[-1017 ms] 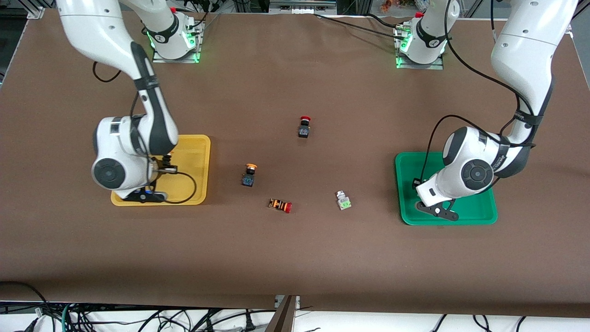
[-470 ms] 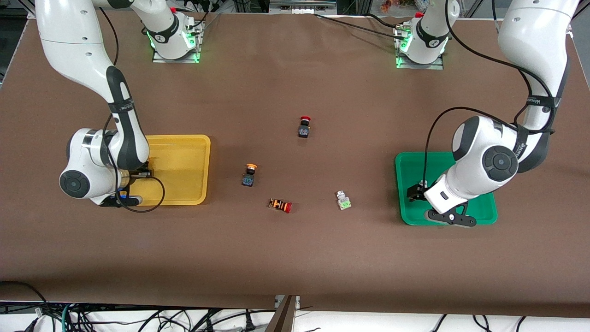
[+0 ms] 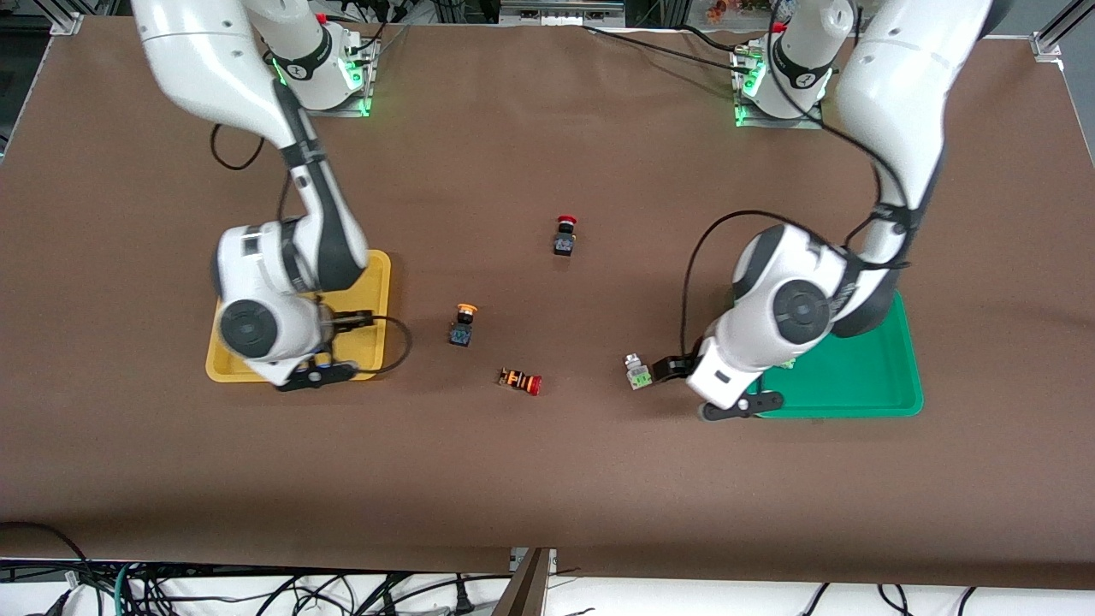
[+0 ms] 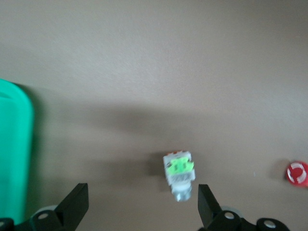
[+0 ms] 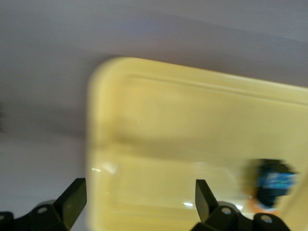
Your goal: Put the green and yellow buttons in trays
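Observation:
The green button needs to go in the green tray. My left gripper should grab the button by its white body next.
A green button lies on the table beside the green tray. My left gripper is well above the table near it, open and empty. In the left wrist view the button lies just ahead of the open gripper, close to one finger. A yellow button stands mid-table. My right gripper is open and empty over the yellow tray. The right wrist view shows the tray with a yellow-capped button in it. The other green button is hidden.
A black switch with a red cap stands farther from the front camera than the yellow button. A red-capped switch with an orange-striped body lies between the two loose buttons, and its cap shows in the left wrist view.
My left gripper has moved off the green tray to the green button on the table. My right gripper swung toward the tray's outer end, then back over its corner nearer mid-table.

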Robot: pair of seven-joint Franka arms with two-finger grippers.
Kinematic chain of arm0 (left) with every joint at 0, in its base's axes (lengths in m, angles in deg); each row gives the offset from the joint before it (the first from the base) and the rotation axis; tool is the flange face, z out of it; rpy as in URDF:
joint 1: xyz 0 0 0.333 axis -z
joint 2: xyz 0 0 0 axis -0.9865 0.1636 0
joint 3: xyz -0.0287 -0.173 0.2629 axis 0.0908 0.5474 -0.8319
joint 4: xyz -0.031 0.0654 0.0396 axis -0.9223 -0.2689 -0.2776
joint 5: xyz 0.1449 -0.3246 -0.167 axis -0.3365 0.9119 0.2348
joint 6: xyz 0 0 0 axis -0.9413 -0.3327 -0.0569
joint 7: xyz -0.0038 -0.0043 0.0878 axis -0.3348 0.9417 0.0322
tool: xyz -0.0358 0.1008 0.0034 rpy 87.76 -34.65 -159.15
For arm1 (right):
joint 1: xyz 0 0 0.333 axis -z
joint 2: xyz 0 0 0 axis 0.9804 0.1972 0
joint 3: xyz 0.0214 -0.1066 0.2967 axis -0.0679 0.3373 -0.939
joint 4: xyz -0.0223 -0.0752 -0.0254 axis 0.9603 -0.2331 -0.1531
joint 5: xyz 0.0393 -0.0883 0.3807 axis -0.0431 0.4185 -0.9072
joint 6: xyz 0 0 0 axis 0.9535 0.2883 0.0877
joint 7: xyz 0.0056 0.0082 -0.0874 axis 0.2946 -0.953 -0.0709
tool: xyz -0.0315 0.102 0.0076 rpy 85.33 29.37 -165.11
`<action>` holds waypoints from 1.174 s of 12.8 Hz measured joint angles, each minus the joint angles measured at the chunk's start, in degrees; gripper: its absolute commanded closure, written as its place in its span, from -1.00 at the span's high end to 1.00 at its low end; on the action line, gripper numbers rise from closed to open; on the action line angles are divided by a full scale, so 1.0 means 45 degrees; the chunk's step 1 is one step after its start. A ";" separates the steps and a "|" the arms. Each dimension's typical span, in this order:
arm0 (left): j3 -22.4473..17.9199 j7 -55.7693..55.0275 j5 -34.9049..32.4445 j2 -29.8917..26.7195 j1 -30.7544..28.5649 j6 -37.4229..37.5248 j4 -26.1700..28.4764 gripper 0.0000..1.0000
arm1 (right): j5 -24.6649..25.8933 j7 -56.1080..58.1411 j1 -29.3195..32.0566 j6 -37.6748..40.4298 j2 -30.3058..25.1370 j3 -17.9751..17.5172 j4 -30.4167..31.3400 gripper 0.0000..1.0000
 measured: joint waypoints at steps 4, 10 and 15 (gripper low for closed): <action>-0.1173 -0.0590 0.0000 0.1231 0.1476 -0.0879 -0.0654 1.00 | -0.1142 -0.2667 -0.1627 -0.1608 0.0392 -0.0024 -0.0005 1.00; -0.1377 -0.0930 -0.0012 0.1776 0.2234 -0.0929 -0.0679 -0.84 | -0.2019 -0.4765 -0.2156 -0.3307 0.1259 -0.0025 0.0002 1.00; -0.1501 -0.0928 -0.0051 0.1751 0.2217 -0.0757 -0.0835 -0.95 | -0.2084 -0.6124 -0.2775 -0.4336 0.1927 -0.0029 0.0001 -1.00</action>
